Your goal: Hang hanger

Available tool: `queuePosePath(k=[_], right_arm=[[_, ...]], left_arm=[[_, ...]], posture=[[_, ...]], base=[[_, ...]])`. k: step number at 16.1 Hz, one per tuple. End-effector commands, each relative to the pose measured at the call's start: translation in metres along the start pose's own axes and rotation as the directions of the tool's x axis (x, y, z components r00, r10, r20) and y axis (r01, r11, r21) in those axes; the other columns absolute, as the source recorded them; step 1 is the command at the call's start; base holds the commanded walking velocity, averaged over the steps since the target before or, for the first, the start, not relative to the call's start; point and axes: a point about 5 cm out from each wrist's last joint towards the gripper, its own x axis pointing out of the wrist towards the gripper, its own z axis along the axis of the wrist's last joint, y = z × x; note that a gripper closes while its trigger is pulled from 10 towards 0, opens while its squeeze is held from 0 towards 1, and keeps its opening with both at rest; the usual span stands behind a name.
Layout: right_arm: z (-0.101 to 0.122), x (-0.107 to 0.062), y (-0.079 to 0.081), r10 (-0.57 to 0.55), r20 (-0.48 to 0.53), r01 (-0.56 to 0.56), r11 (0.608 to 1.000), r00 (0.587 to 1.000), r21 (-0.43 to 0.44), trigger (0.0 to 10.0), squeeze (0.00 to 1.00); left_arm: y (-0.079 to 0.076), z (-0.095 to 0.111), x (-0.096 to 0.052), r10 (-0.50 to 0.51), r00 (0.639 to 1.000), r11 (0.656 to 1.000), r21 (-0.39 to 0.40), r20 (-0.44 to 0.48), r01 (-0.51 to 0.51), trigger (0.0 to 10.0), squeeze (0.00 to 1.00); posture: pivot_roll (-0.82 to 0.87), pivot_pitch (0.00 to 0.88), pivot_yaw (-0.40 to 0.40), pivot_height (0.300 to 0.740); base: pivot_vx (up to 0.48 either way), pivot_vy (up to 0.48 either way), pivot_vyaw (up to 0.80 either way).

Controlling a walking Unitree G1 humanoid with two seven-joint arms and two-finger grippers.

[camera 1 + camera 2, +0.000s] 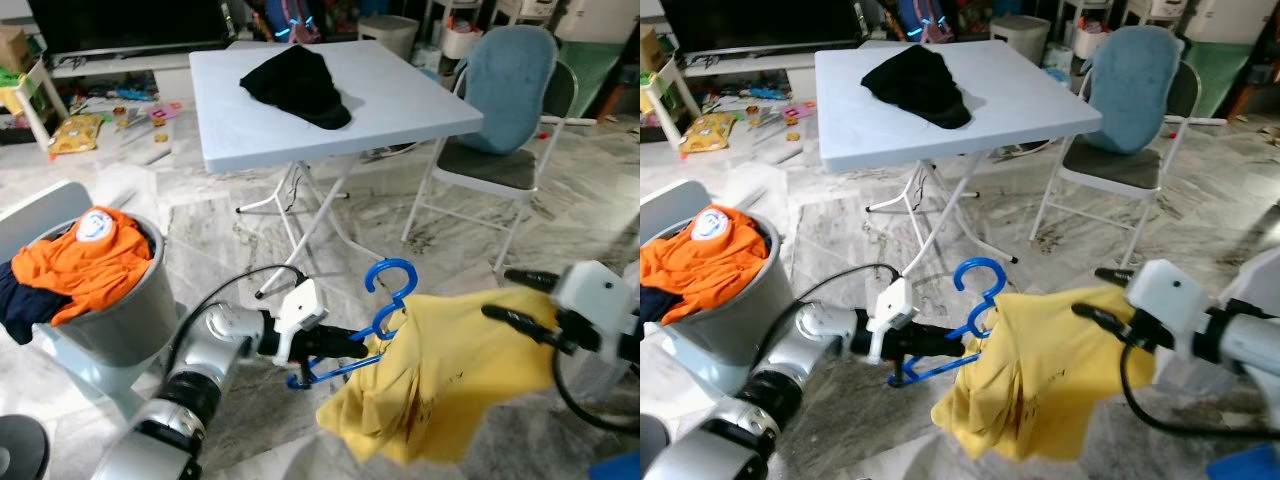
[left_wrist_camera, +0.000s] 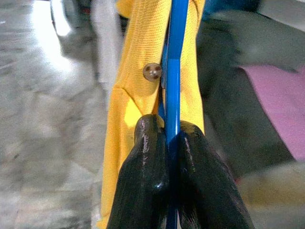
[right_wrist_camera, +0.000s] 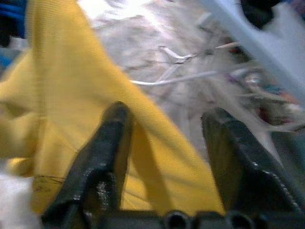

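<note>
The yellow shirt hangs slack (image 1: 425, 400) from the blue hanger, and its upper edge (image 1: 528, 296) stands up free, so my right gripper needs to pinch the shirt there next.
A blue plastic hanger (image 1: 388, 300) is held low over the marble floor, with a yellow shirt (image 1: 440, 380) draped on it and hanging down. My left gripper (image 1: 362, 346) is shut on the hanger's lower bar. In the left wrist view the fingertips (image 2: 152, 138) pinch the blue bar (image 2: 172, 71) beside the yellow cloth (image 2: 128, 105). My right gripper (image 1: 508, 298) is at the shirt's upper right edge and stands open. In the right wrist view the yellow shirt (image 3: 71, 95) lies between its spread fingers (image 3: 102, 152).
A white folding table (image 1: 400, 120) carrying a black garment (image 1: 300, 85) stands just ahead. A blue folding chair (image 1: 510, 90) is at the right. A grey laundry basket (image 1: 110, 325) with orange clothes (image 1: 90, 265) sits at the left. Toys litter the far left floor.
</note>
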Motion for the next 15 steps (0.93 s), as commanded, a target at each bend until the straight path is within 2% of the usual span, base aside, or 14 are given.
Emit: queuePosePath(k=[1,2,5,7,8,9,10,12,13,14,15], right_arm=[[-0.001,0.002,-0.002,-0.029,-0.01,0.029,0.999,1.0,-0.019,10.0,1.0],[-0.005,0.011,0.001,-0.105,0.009,0.105,0.994,0.994,0.01,10.0,1.0],[-0.007,0.023,0.004,-0.169,0.017,0.168,0.985,0.985,0.042,10.0,1.0],[-0.003,0.037,0.015,-0.225,0.044,0.216,0.965,0.973,0.151,10.0,1.0],[-0.002,0.04,0.02,-0.22,0.05,0.208,0.963,0.974,0.174,10.0,1.0],[0.002,0.047,0.042,-0.134,0.083,0.112,0.966,0.988,0.233,10.0,1.0],[0.003,0.052,0.054,-0.105,0.087,0.077,0.957,0.991,0.28,10.0,1.0],[0.003,0.058,0.064,-0.111,0.084,0.077,0.94,0.99,0.333,10.0,1.0],[0.002,0.06,0.069,-0.124,0.073,0.09,0.93,0.99,0.357,10.0,0.97],[0.001,0.062,0.072,-0.15,0.056,0.117,0.917,0.987,0.381,10.0,0.51],[0.0,0.062,0.073,-0.156,0.051,0.124,0.913,0.986,0.39,10.0,0.51]], left_arm=[[0.008,0.01,-0.002,0.065,0.996,0.998,0.001,0.054,-0.065,0.0,0.0],[0.008,0.015,0.003,0.111,0.989,0.994,-0.014,0.095,-0.111,0.0,0.0],[0.009,0.018,0.007,0.15,0.983,0.989,-0.014,0.102,-0.15,0.0,0.0],[0.01,0.021,0.011,0.164,0.981,0.986,-0.021,0.103,-0.163,0.0,0.0],[0.01,0.023,0.012,0.167,0.98,0.986,-0.02,0.106,-0.166,0.0,0.0],[0.009,0.026,0.015,0.166,0.979,0.986,-0.019,0.115,-0.165,0.0,0.0],[0.009,0.028,0.017,0.164,0.979,0.987,-0.014,0.118,-0.163,0.0,0.0],[0.008,0.029,0.02,0.161,0.98,0.987,-0.012,0.119,-0.161,0.0,0.0],[0.008,0.03,0.021,0.163,0.98,0.987,-0.012,0.118,-0.162,0.0,0.0],[0.008,0.031,0.022,0.163,0.979,0.987,-0.013,0.12,-0.163,0.0,0.0],[0.008,0.031,0.023,0.163,0.979,0.987,-0.014,0.121,-0.162,0.0,0.0]], posture=[[-0.03,0.0,-0.051,0.74],[-0.01,0.0,-0.056,0.74],[0.0,0.0,-0.055,0.74],[-0.01,0.0,-0.052,0.74],[0.0,0.0,-0.051,0.74],[-0.01,0.0,-0.048,0.74],[-0.01,0.0,-0.048,0.74],[-0.01,0.0,-0.047,0.74],[-0.01,0.0,-0.046,0.74],[-0.01,0.0,-0.047,0.74],[-0.01,0.0,-0.047,0.74]], base=[[0.0,0.0,0.0],[0.0,0.0,0.0],[0.0,0.0,0.0],[0.0,0.0,0.0],[0.0,0.0,0.0],[0.0,0.0,0.0],[0.0,0.0,0.0],[0.0,0.0,0.0],[0.0,0.0,0.0],[0.0,0.0,0.0],[0.0,0.0,0.0]])
